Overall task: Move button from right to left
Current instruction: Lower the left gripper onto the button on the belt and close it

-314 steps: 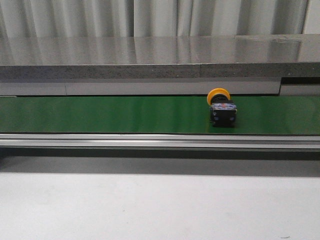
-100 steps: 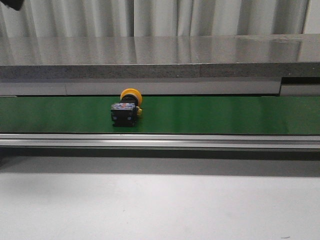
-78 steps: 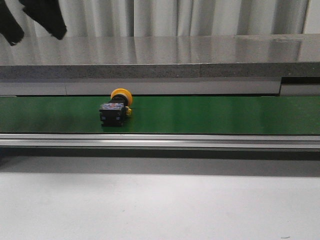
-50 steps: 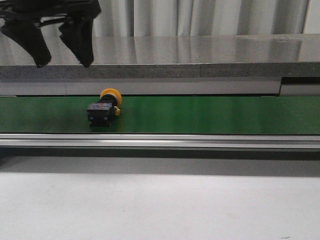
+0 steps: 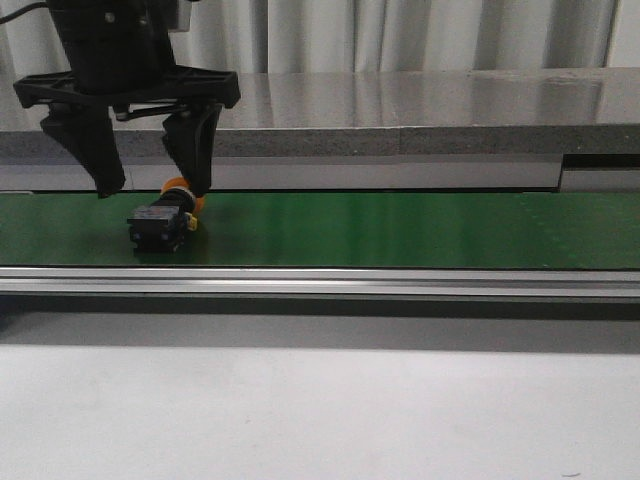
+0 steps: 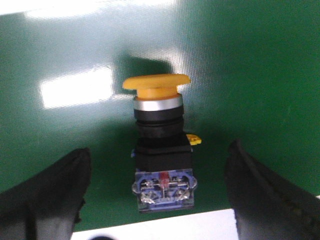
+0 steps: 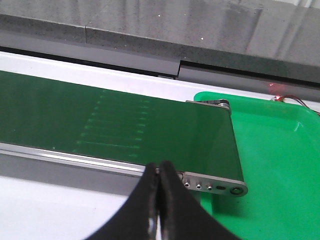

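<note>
My left gripper's fingers must go lower before closing: above the black body (image 5: 158, 226), they would miss the button now.
The button (image 5: 161, 223), yellow mushroom cap on a black boxy body, lies on its side on the green belt (image 5: 400, 228) at the left, cap toward the back. My left gripper (image 5: 150, 185) is open and hangs just above it, one finger on each side. In the left wrist view the button (image 6: 161, 150) lies between the two black fingers (image 6: 45, 195), not touched by either. My right gripper (image 7: 159, 172) is shut and empty in front of the belt's right end (image 7: 150, 125); it is out of the front view.
A grey stone ledge (image 5: 400, 110) runs behind the belt and a metal rail (image 5: 400, 283) along its front edge. White tabletop (image 5: 320, 410) lies in front. A green bin (image 7: 270, 150) sits past the belt's right end.
The button has travelled left along the belt from right of centre to the left part. My left gripper has come down from the top left to straddle it, still open.
</note>
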You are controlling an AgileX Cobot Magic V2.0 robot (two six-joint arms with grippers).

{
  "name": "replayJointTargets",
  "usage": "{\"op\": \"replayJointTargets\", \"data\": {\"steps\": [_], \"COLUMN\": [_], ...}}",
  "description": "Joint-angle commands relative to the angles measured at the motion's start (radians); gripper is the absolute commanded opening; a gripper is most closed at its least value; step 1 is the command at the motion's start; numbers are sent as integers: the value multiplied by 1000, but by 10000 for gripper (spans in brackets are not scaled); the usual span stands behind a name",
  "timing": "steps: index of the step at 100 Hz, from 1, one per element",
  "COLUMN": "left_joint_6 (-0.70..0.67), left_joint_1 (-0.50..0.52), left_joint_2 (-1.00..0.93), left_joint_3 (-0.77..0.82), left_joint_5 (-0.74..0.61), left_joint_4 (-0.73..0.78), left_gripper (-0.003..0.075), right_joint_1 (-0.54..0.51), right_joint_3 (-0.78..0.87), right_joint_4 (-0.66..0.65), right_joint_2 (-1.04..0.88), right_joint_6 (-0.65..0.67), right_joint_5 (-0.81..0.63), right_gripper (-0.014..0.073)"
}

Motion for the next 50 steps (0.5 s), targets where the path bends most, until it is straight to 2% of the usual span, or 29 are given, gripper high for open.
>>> {"op": "replayJointTargets", "data": {"steps": [1, 40, 50], "left_joint_6": [-15, -17, -17], "left_joint_1": [9, 56, 57], "left_joint_2": [-32, 18, 18], "left_joint_3": [-32, -32, -32], "left_joint_5": [-6, 16, 16], "left_joint_4": [-7, 9, 11], "left_gripper": [547, 546, 514], "right_joint_1": [3, 3, 3], "right_joint_3": [-25, -25, -25], "right_joint_4": [-8, -8, -8], "right_joint_2": [10, 10, 10], "right_joint_6": [-3, -3, -3], "right_joint_5": [-77, -77, -77], "right_gripper": [-59, -59, -59]}}
